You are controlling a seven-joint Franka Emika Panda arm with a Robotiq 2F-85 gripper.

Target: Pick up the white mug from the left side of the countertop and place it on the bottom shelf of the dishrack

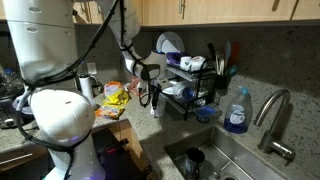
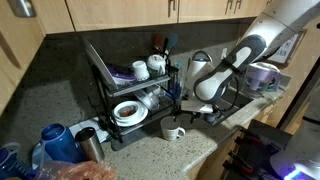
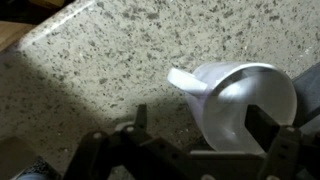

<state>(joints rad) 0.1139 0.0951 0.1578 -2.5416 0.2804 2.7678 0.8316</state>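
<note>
My gripper's fingers are above the mug's rim, so they must go lower before closing on the mug's near side.
The white mug (image 2: pixel 173 131) stands upright on the speckled granite countertop (image 2: pixel 150 155), just in front of the black wire dishrack (image 2: pixel 120 85). In the wrist view the mug (image 3: pixel 245 100) is blurred, with its handle pointing left. My gripper (image 3: pixel 200 125) is open and hovers just above the mug. Its right finger is over the mug's mouth and its left finger is over bare counter. In an exterior view the gripper (image 2: pixel 183 105) hangs right above the mug. In both exterior views the rack (image 1: pixel 190 80) holds a white plate and cups.
A blue soap bottle (image 1: pixel 237 112) stands beside the faucet (image 1: pixel 272 115) and the steel sink (image 1: pixel 215 160). Snack packets (image 1: pixel 115 95) lie on the counter near the arm. A blue bottle (image 2: pixel 55 140) and a metal cup (image 2: pixel 90 145) stand beside the rack.
</note>
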